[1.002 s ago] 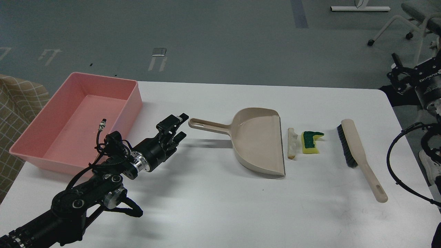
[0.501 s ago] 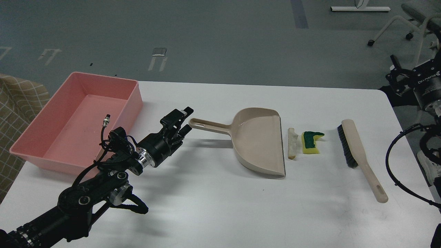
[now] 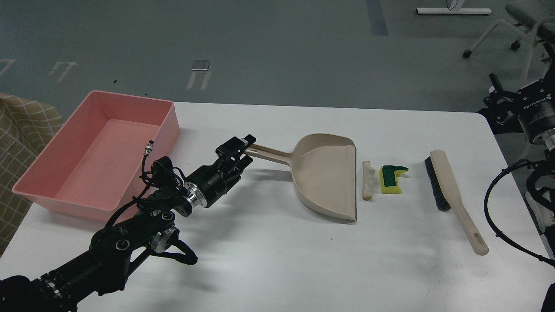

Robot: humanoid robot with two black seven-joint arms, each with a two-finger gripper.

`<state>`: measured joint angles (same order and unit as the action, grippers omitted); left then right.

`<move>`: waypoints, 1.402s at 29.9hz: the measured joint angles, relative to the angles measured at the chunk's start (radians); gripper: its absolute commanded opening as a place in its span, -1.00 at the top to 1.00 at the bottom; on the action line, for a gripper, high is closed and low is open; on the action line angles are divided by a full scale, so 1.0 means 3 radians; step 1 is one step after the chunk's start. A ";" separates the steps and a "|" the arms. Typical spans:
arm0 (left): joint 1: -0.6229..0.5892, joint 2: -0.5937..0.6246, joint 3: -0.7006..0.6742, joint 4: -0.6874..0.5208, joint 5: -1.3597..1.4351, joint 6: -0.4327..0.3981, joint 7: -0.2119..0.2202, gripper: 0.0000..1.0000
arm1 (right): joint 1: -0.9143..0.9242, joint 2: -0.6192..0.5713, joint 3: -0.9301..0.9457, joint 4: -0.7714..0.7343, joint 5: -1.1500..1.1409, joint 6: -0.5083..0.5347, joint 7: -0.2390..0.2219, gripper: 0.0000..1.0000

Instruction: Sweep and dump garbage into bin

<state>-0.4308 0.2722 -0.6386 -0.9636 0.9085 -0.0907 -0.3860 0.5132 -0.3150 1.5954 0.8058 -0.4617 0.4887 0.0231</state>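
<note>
My left gripper next needs to grab the end of its handle [image 3: 256,151], so the beige dustpan's scoop [image 3: 325,177] stays free for garbage.
The pink bin [image 3: 172,123] stands at the table's far left. The garbage lies right of centre: a whitish bread-like slice [image 3: 367,180] and a yellow and green sponge piece [image 3: 391,180], side by side. Just left of them lies the beige dustpan [image 3: 325,177], its mouth facing them. My left gripper [image 3: 247,150] is open, with its jaws on either side of the end of the dustpan's handle [image 3: 271,154]. The beige brush [image 3: 451,190] lies right of the sponge. My right gripper [image 3: 496,93] is off the table's far right corner, dark and small.
The white table [image 3: 277,251] has bare surface in front of the dustpan and brush. A checked cloth [image 3: 21,130] hangs left of the bin. A chair base [image 3: 498,30] stands on the floor at the far right.
My left gripper moved right and reached the handle's end. The dustpan turned slightly, its handle end shifting away from me. The right arm drifted a little.
</note>
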 measured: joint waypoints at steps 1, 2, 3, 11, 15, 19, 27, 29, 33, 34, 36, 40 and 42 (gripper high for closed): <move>-0.0013 -0.0005 0.0001 0.0036 -0.0002 -0.0018 0.0000 -0.57 | -0.0004 0.0001 0.0000 -0.0003 0.0000 0.0000 0.0000 -1.00; -0.0026 -0.0008 0.0001 0.0062 -0.0004 -0.0034 0.0000 -0.59 | -0.0008 0.0001 0.0000 -0.0005 0.0000 0.0000 0.0000 -1.00; -0.0035 -0.0013 0.0001 0.0088 -0.0004 -0.0047 0.0000 -0.59 | -0.0012 0.0002 0.0000 -0.0005 0.0000 0.0000 0.0000 -1.00; -0.0124 -0.0116 0.0001 0.0336 -0.0040 -0.0074 -0.0006 -0.54 | -0.0037 0.0017 0.0017 -0.0005 0.0000 0.0000 0.0000 -1.00; -0.0170 -0.0193 0.0001 0.0429 -0.0047 -0.0055 -0.0014 -0.50 | -0.0038 0.0017 0.0025 -0.0003 0.0000 0.0000 0.0000 -1.00; -0.0188 -0.0223 -0.0003 0.0489 -0.0051 -0.0051 -0.0049 -0.44 | -0.0039 0.0017 0.0025 -0.0002 0.0000 0.0000 0.0000 -1.00; -0.0195 -0.0246 0.0000 0.0506 -0.0039 -0.0042 -0.0087 -0.01 | -0.0044 0.0017 0.0026 -0.0001 0.0000 0.0000 0.0000 -1.00; -0.0195 -0.0251 0.0001 0.0508 -0.0037 -0.0037 -0.0087 0.00 | -0.0044 0.0018 0.0026 -0.0001 0.0000 0.0000 0.0000 -1.00; -0.0194 -0.0269 0.0002 0.0539 -0.0037 -0.0035 -0.0087 0.12 | -0.0044 0.0035 0.0026 -0.0001 0.0000 0.0000 0.0000 -1.00; -0.0194 -0.0274 0.0002 0.0543 -0.0037 -0.0035 -0.0087 0.15 | -0.0044 0.0038 0.0026 -0.0001 0.0000 0.0000 0.0000 -1.00; -0.0191 -0.0277 0.0004 0.0547 -0.0029 -0.0035 -0.0101 0.27 | -0.0049 0.0039 0.0026 -0.0001 0.0000 0.0000 0.0000 -1.00; -0.0190 -0.0278 0.0041 0.0548 -0.0018 -0.0030 -0.0140 0.42 | -0.0056 0.0039 0.0027 -0.0001 0.0000 0.0000 0.0000 -1.00; -0.0190 -0.0278 0.0070 0.0548 -0.0017 -0.0001 -0.0144 0.47 | -0.0056 0.0039 0.0030 -0.0003 0.0000 0.0000 0.0000 -1.00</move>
<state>-0.4878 0.1886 -0.6177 -0.7992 0.9035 -0.0910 -0.4293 0.4963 -0.3033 1.6043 0.8050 -0.4617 0.4887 0.0230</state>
